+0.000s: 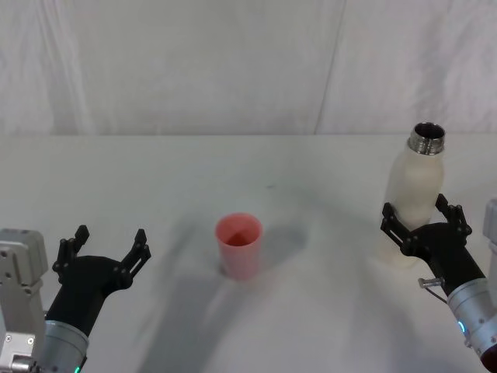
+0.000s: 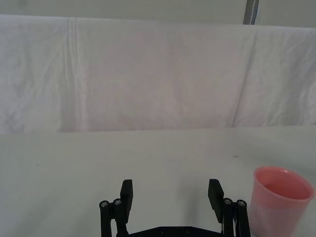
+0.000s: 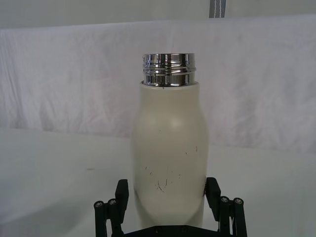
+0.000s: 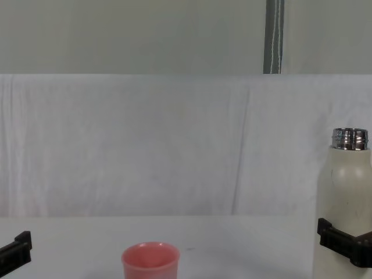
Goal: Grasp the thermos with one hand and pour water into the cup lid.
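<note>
I should next grab the thermos with my right gripper by its lower body, which leaves its steel neck [image 4: 350,139] free to pour water into the cup lid.
The thermos [image 1: 415,186], a tall cream-white bottle with an uncapped steel neck, stands upright on the table at the right. My right gripper [image 1: 419,219] is open around its lower body, one finger on each side. The right wrist view has the thermos [image 3: 170,153] standing between the black fingers [image 3: 122,195], which sit very close to its wall. The pink cup stands upright at the table's middle, well left of the thermos. My left gripper [image 1: 109,242] hovers open and holds nothing at the front left, with the cup off to one side of it.
The white table [image 1: 311,179] runs back to a white cloth backdrop [image 1: 233,70]. Bare tabletop lies between the cup and the thermos. In the chest view a grey pole [image 4: 274,35] rises behind the backdrop.
</note>
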`<move>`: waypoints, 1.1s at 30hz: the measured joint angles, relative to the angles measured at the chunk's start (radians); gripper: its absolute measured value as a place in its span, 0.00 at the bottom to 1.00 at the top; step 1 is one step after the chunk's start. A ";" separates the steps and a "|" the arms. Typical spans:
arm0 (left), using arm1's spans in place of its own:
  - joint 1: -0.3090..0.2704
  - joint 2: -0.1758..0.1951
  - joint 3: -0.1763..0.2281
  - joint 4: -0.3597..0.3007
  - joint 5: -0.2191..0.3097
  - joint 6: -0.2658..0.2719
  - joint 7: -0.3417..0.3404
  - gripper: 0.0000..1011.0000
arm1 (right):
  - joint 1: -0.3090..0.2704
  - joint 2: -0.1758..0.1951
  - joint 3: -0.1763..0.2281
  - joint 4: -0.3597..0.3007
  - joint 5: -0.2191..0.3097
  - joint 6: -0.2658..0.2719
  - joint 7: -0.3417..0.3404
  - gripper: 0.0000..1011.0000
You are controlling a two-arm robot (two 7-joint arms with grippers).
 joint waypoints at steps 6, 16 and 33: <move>0.000 0.000 0.000 0.000 0.000 0.000 0.000 0.99 | 0.022 0.001 -0.001 0.025 0.003 0.000 0.007 0.99; 0.000 0.000 0.000 0.000 0.000 0.000 0.000 0.99 | 0.052 0.007 -0.002 0.054 0.007 0.001 0.015 0.99; 0.000 0.000 0.000 0.000 0.000 0.000 0.000 0.99 | 0.067 0.011 -0.002 0.070 0.009 0.002 0.019 0.99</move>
